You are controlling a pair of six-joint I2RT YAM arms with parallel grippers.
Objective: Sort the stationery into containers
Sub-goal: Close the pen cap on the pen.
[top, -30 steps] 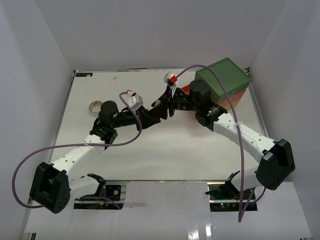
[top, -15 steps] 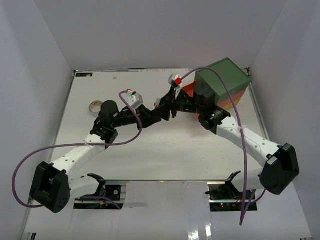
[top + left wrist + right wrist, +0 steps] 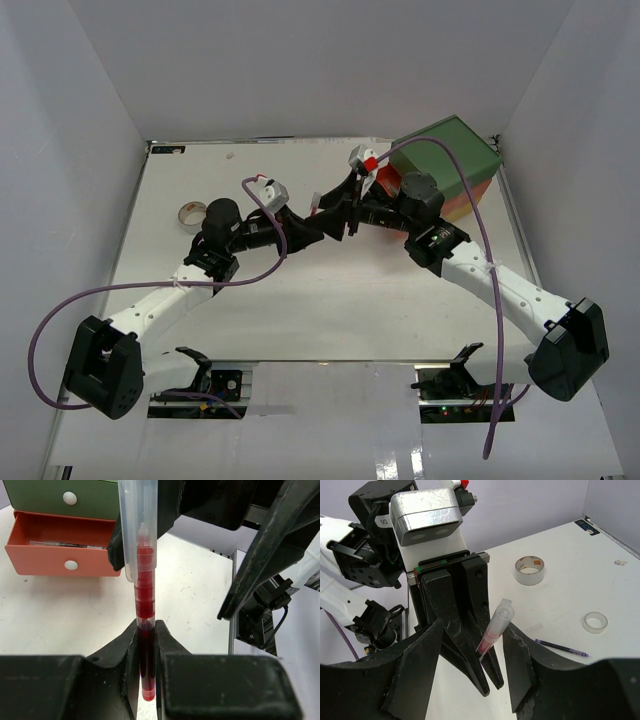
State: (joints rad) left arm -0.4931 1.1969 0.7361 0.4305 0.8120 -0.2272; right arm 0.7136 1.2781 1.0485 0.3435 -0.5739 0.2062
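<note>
My right gripper grabs the red pen by its clear cap (image 3: 316,201) next, to carry the pen to the orange-red drawer (image 3: 388,182).
My left gripper (image 3: 145,635) is shut on the lower end of a red pen (image 3: 144,595) with a clear cap and holds it above the table. My right gripper (image 3: 474,628) is open, its fingers on either side of the pen's capped end (image 3: 496,625), not closed on it. The two grippers meet at mid-table (image 3: 340,213). The three-drawer chest (image 3: 450,155) stands at the back right. Its orange-red middle drawer (image 3: 60,545) is pulled open with a thin pen (image 3: 65,544) inside; the green top drawer (image 3: 60,500) is shut.
A beige tape roll (image 3: 529,570), a smaller clear tape roll (image 3: 595,622) and a thin blue pen (image 3: 562,648) lie on the white table. The beige roll shows at the far left of the top view (image 3: 192,212). Walls enclose the table.
Both grippers have shifted a little to the right, toward the chest, staying close together. The red pen stays in my left gripper.
</note>
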